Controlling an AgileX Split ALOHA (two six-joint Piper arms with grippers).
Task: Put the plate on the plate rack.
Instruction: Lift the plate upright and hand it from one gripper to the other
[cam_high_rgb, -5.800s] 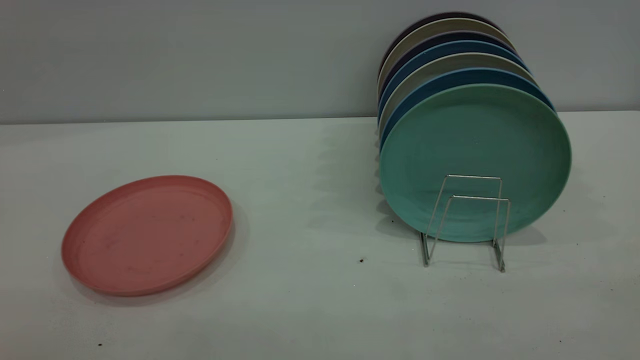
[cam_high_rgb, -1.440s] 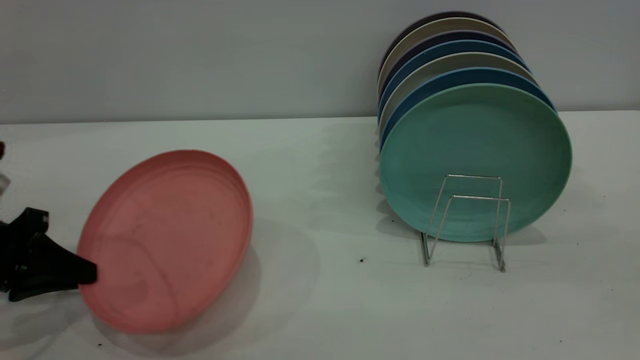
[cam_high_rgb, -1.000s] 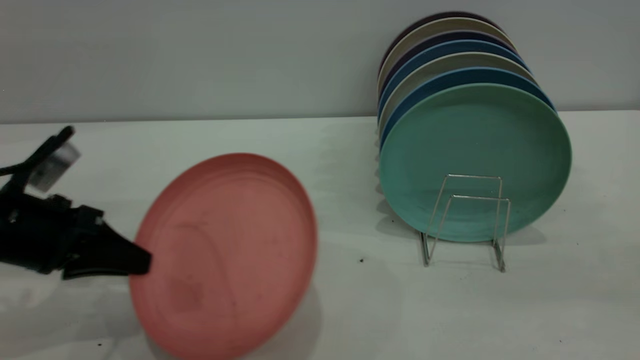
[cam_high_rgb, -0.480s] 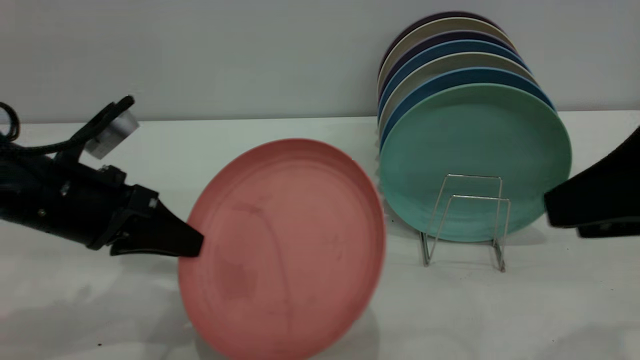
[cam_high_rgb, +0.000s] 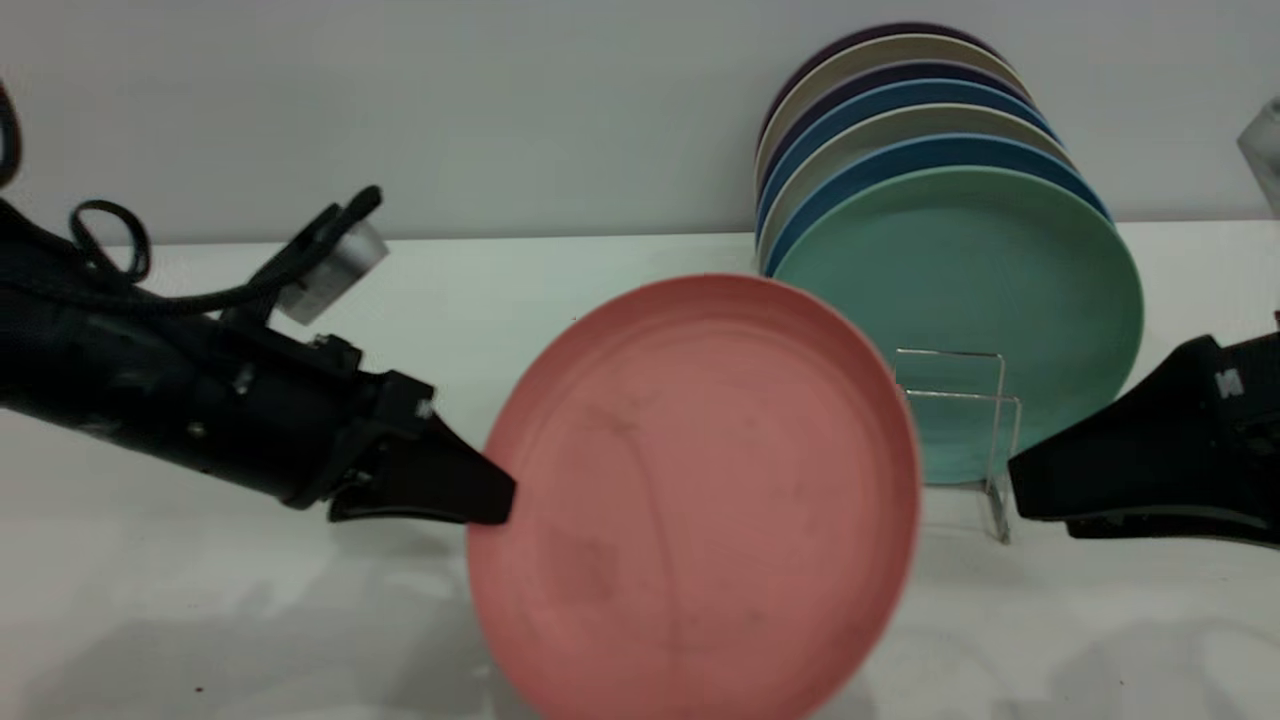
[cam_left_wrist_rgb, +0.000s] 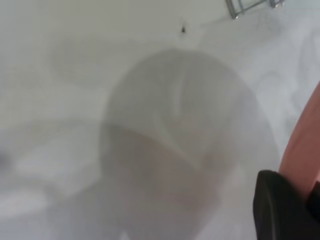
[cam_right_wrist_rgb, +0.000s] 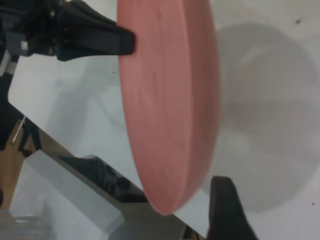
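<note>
I will next use my right gripper to grab the salmon-pink plate by its free rim (cam_high_rgb: 908, 480), so that it can stand in the plate rack (cam_high_rgb: 985, 400).
The salmon-pink plate (cam_high_rgb: 700, 500) hangs tilted on edge above the table's middle, just left of and in front of the wire plate rack (cam_high_rgb: 985, 400). It hides the rack's left part. My left gripper (cam_high_rgb: 500, 495) is shut on the plate's left rim. In the left wrist view the rim (cam_left_wrist_rgb: 302, 145) sits between its fingers (cam_left_wrist_rgb: 272, 205). My right gripper (cam_high_rgb: 1015, 490) is open and empty, low at the rack's right side, apart from the plate. In the right wrist view the plate (cam_right_wrist_rgb: 165, 100) is edge-on, close beside one finger (cam_right_wrist_rgb: 225, 210).
A teal-green plate (cam_high_rgb: 1000, 270) stands in the rack. Several blue and beige plates (cam_high_rgb: 900, 100) stand behind it. The rack's front loops hold nothing. The white table (cam_high_rgb: 200, 620) meets a grey wall behind.
My left gripper has carried the pink plate to the right, up to the rack. My right gripper has come further in from the right.
</note>
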